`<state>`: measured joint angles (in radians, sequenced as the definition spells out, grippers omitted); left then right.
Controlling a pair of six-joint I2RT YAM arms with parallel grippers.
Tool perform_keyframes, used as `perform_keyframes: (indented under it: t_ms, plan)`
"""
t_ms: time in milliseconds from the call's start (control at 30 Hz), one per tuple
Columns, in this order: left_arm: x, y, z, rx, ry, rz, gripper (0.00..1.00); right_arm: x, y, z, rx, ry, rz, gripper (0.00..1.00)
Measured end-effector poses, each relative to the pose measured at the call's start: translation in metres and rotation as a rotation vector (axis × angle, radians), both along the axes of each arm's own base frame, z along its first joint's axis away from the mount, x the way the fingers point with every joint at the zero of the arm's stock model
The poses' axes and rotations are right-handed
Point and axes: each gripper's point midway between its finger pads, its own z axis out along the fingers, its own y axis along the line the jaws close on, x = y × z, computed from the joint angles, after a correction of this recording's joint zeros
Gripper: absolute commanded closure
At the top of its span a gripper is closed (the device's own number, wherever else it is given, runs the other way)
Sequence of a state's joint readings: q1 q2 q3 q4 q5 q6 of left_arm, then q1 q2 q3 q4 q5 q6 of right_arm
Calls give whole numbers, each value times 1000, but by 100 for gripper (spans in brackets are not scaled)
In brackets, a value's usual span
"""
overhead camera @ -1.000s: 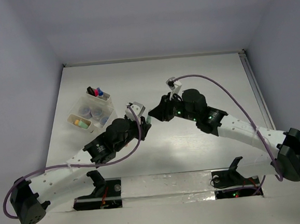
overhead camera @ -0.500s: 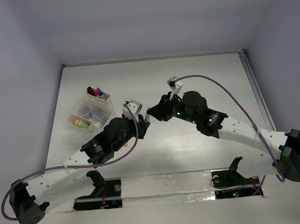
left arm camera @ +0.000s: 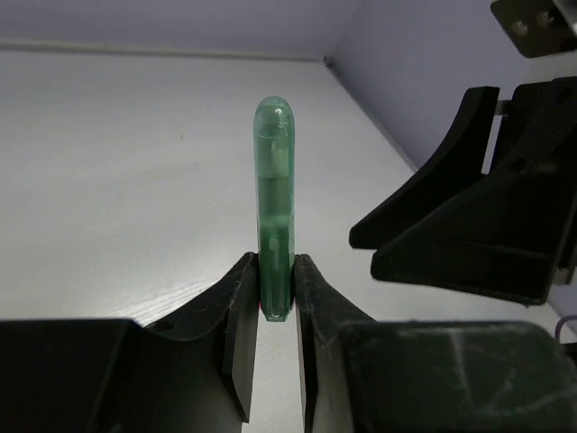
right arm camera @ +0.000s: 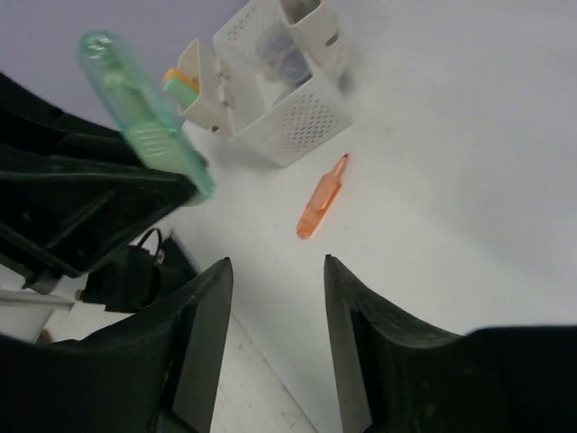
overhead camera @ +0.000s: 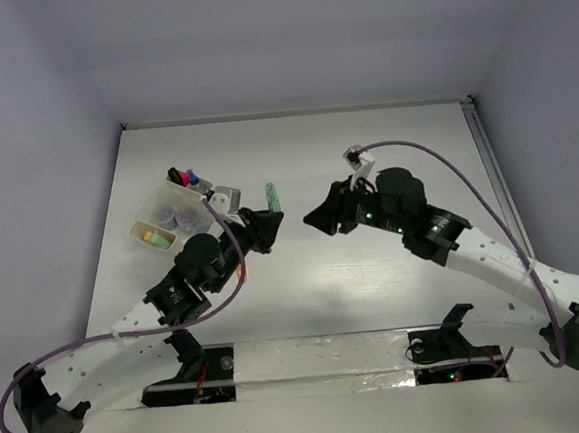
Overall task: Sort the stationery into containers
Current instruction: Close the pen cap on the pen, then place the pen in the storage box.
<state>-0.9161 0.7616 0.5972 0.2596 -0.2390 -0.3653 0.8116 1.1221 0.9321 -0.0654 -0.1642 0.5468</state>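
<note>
I should grab the pale green translucent marker by its exposed end (overhead camera: 271, 191) (right arm camera: 108, 63) with my right gripper, so that the pinched end stays free to enter a container.
A pale green translucent marker (left arm camera: 274, 180) stands pinched by its lower end between the fingers of my left gripper (left arm camera: 275, 271), which is shut on it. From above, the green marker (overhead camera: 271, 195) sticks out past the left gripper (overhead camera: 266, 218), held over the table right of the containers (overhead camera: 161, 203). My right gripper (right arm camera: 275, 262) is open and holds nothing; it hovers just right of the marker (right arm camera: 135, 117). An orange marker (right arm camera: 323, 197) lies on the table beside the white perforated containers (right arm camera: 297, 126). The containers hold markers (overhead camera: 181, 176), three round jars (overhead camera: 174, 218) and stubby green and orange pieces (overhead camera: 154, 236).
The right gripper (left arm camera: 469, 216) fills the right side of the left wrist view, close to the green marker. White walls enclose the table at the back and sides. Both arm bases sit at the near edge.
The right gripper has opened, let go of the green marker and drawn back to the right. The left gripper, still shut on the marker, has swung left toward the containers.
</note>
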Motion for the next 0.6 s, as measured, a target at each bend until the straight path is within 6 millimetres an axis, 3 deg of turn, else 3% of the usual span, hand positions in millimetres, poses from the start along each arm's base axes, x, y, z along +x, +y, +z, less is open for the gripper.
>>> perform_keyframes:
  t_ms: [100, 167, 333, 600]
  plan:
    - [-1, 5, 17, -71, -41, 12, 100, 3, -21, 12, 18, -11, -8, 35]
    - [-2, 5, 15, -92, -45, 4, 100, 3, -28, 22, 31, -41, 10, 27]
    - [-13, -8, 5, -112, -36, -111, 100, -15, -17, 34, 49, -112, 179, 20]
    - [-41, -20, 38, -226, -121, -342, 100, -14, 2, 54, 119, -223, 382, 18]
